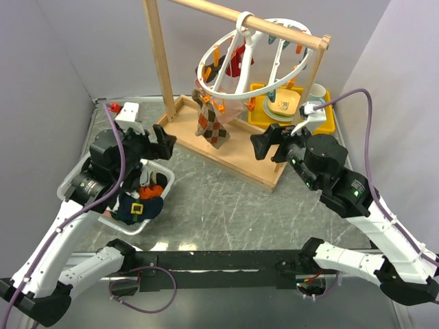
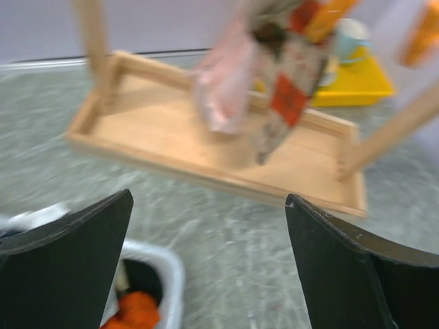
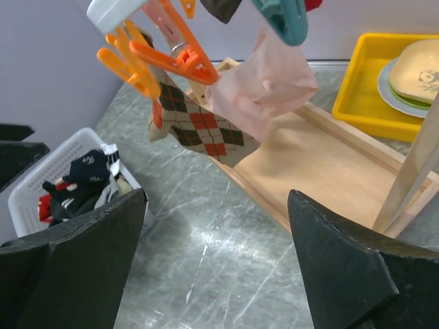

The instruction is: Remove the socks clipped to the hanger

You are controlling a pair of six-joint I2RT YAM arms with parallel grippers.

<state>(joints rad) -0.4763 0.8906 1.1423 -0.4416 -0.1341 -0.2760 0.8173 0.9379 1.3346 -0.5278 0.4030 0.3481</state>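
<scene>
I need to grab the argyle sock's hanging body below the orange clip (image 1: 210, 123) (image 2: 289, 94) with my left gripper next, so that the clip stays free for my right gripper to open.
The white round hanger (image 1: 255, 56) hangs by its hook from the wooden rack's top bar. An argyle sock (image 1: 212, 122), a pale pink sock (image 1: 232, 107) and a red sock (image 1: 238, 62) are clipped to it. The right wrist view shows the argyle sock (image 3: 199, 123), the pink sock (image 3: 264, 86) and orange clips (image 3: 164, 51). My left gripper (image 1: 164, 142) is open and empty above the white basket (image 1: 75, 184), left of the hanging socks. My right gripper (image 1: 269, 145) is open and empty, right of them. The left wrist view is blurred, with the socks (image 2: 274, 82) ahead.
The wooden rack base (image 1: 233, 154) lies under the hanger, with a post (image 1: 159, 58) at each end. The white basket holds several removed socks (image 1: 140, 205). A yellow tray (image 1: 322, 120) with plates and a cup stands at the back right. Grey walls close in both sides.
</scene>
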